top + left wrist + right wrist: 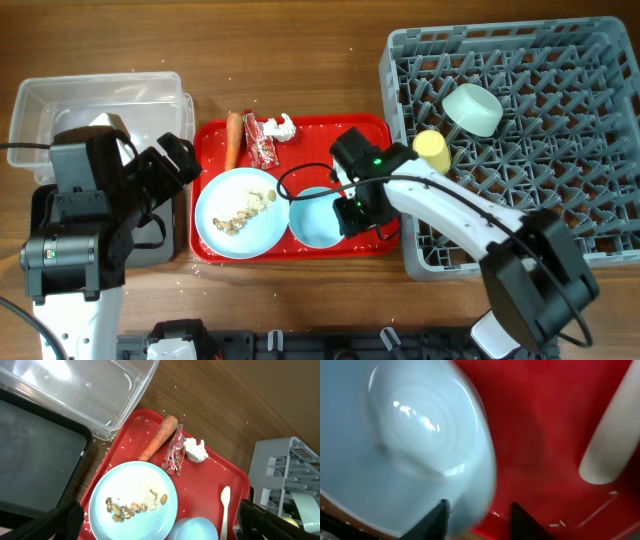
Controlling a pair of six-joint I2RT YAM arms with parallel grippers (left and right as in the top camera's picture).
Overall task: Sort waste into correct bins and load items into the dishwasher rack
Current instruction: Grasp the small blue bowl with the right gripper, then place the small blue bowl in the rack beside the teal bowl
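Observation:
The light blue bowl's rim (341, 231) (473, 516) lies between fingers inside and outside the bowl's side. My right gripper would catch it now, so it is time to close.
On the red tray (300, 130) lie an orange carrot (233, 138), a red-and-white wrapper (262, 140) and a white tissue wad (284, 127). The pale blue plate (240, 225) holds beige crumbs (245, 208). My right gripper (350, 215) is closing, its fingers (480, 517) on either side of the light blue bowl's (420, 435) rim. The white spoon (225, 507) lies beside the bowl. The mint green bowl (472, 108) and yellow cup (432, 150) sit in the grey rack (540, 200). My left gripper (160, 527) is open and empty to the left of the plate.
The clear tub (95, 100) stands at the far left. The black tray (35, 455) lies in front of it, mostly under my left arm in the overhead view. Rice grains are scattered on the red tray and wooden table.

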